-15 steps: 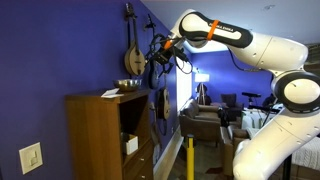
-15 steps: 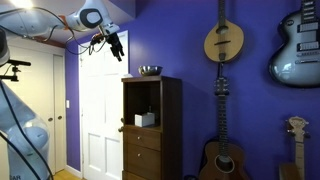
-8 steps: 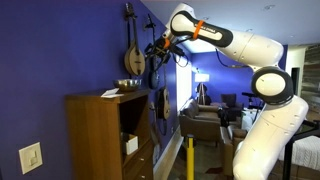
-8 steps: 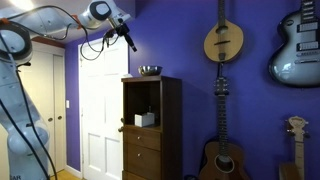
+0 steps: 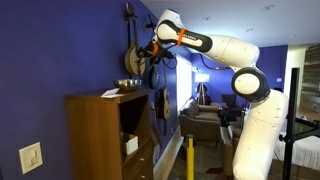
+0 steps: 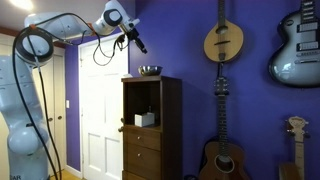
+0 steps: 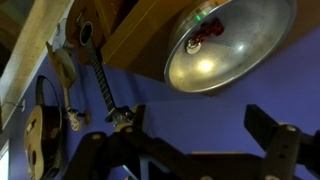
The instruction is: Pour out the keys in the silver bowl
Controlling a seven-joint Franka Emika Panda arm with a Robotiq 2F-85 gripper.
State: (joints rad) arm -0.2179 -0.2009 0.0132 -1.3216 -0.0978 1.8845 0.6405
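My gripper should next grab the silver bowl by its rim, one finger inside and one outside; the bowl's opening stays free to pour out the keys.
The silver bowl (image 5: 130, 84) stands on top of a tall wooden cabinet (image 5: 100, 130) against the blue wall. It shows in both exterior views (image 6: 150, 71). The wrist view looks into the bowl (image 7: 250, 55), where a small red bunch of keys (image 7: 207, 30) lies. My gripper (image 6: 139, 45) hangs in the air above the bowl and a little to its side, apart from it. Its two dark fingers frame the wrist view (image 7: 200, 128) with only blue wall between them. It is open and empty. It also shows in an exterior view (image 5: 153, 60).
A flat pale sheet (image 5: 110, 93) lies on the cabinet top near the bowl. A white box (image 6: 145, 119) sits in the cabinet's open shelf. A mandolin (image 6: 224, 42) and guitars (image 6: 297, 45) hang on the wall. A white door (image 6: 100, 110) stands beside the cabinet.
The arm has swung toward the wall, bringing the open gripper closer to the bowl on the cabinet. The bowl has not moved.
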